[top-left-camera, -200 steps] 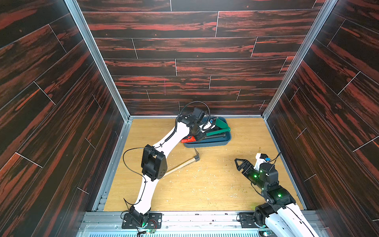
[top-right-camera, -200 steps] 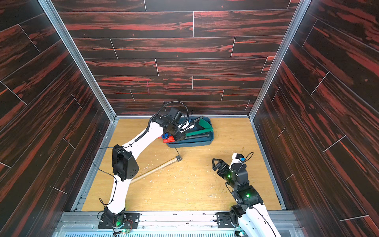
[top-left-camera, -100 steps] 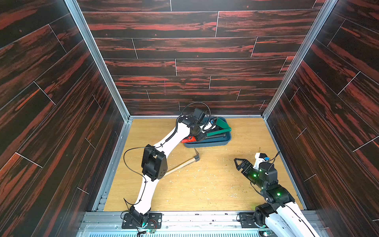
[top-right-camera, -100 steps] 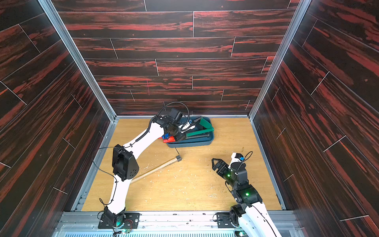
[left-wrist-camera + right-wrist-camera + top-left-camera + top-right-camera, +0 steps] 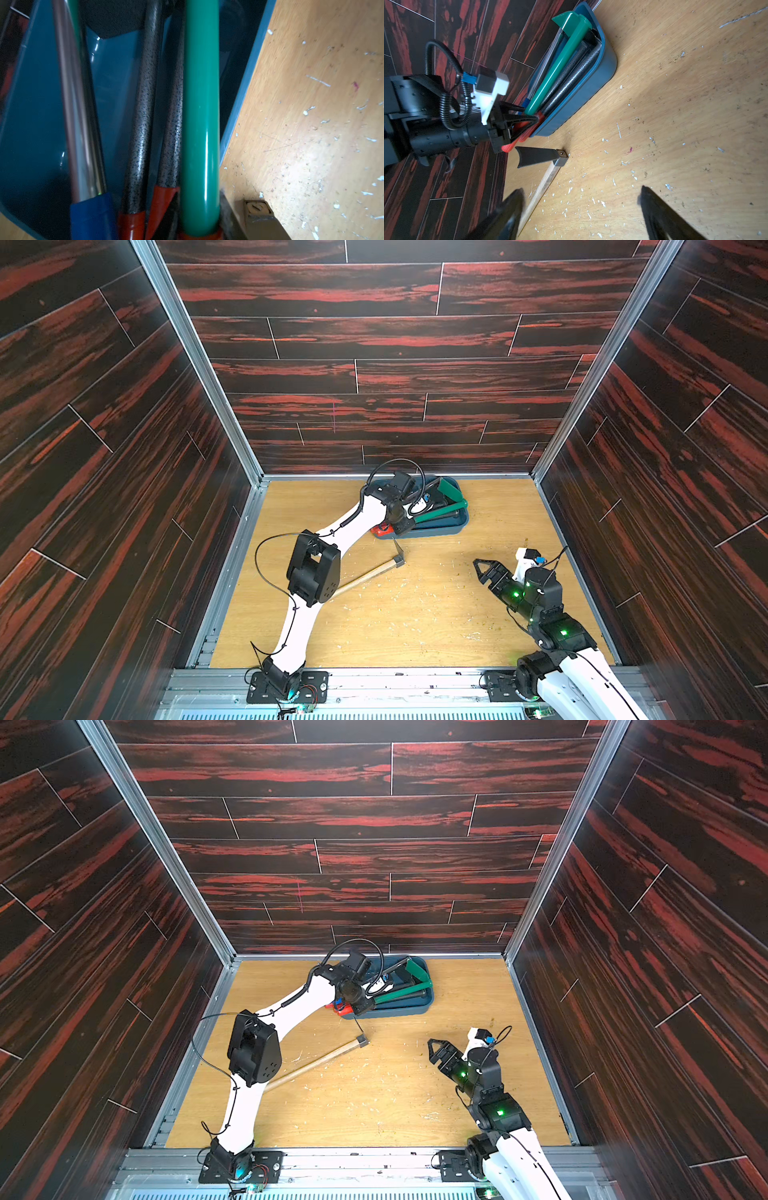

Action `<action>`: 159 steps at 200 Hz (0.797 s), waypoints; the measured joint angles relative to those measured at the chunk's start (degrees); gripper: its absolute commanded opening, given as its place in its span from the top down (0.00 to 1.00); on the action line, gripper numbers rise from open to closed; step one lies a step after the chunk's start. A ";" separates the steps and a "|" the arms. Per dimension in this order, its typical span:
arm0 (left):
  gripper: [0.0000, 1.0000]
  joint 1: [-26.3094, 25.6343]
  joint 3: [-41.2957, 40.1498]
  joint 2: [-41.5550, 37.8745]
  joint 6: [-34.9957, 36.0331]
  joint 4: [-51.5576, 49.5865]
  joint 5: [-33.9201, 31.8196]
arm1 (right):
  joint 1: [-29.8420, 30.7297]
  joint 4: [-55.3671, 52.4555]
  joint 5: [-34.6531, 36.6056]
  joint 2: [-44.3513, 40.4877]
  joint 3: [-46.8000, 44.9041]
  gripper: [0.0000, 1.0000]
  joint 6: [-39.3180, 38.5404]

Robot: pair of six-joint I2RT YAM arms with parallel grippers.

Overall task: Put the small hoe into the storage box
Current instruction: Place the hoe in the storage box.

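My left gripper will let go of the green-handled hoe, as the hoe's green handle (image 5: 441, 512) and head hang within the storage box's rim (image 5: 441, 533), over its opening.
A small hoe with a wooden handle (image 5: 370, 574) (image 5: 328, 1056) and a dark blade (image 5: 535, 155) lies flat on the table, just in front of the storage box; its head socket (image 5: 257, 209) shows beside the box rim. The teal storage box (image 5: 440, 531) (image 5: 399, 1009) (image 5: 583, 93) holds a green-handled hoe (image 5: 444, 506) (image 5: 201, 104), speckled black shafts with red grips, and a chrome shaft. My left gripper (image 5: 405, 526) (image 5: 536, 120) is at the box's left end, shut on a red grip that sticks out there. My right gripper (image 5: 482, 570) (image 5: 581, 189) hovers open over bare table to the right.
Dark wood-pattern walls enclose the table on three sides, and the box stands close to the back wall. White chips and scratches are scattered over the wooden tabletop (image 5: 415, 614). The left arm's elbow (image 5: 311, 568) hangs over the wooden handle's near end.
The left gripper has moved down a little with the red grip. The right arm and the wooden hoe have stayed put.
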 measured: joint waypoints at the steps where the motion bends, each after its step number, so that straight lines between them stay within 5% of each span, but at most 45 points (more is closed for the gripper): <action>1: 0.79 0.00 0.00 0.02 0.00 0.00 -0.02 | 0.00 0.02 -0.04 0.04 -0.02 0.10 0.02; 39: 0.59 0.00 -0.07 0.02 -0.76 0.33 -0.50 | 0.00 0.79 -0.55 0.66 -0.50 0.10 0.66; 159: 0.57 0.15 -3.48 -0.02 -1.29 2.40 -4.07 | 0.00 -0.96 -1.97 0.81 1.60 0.10 1.57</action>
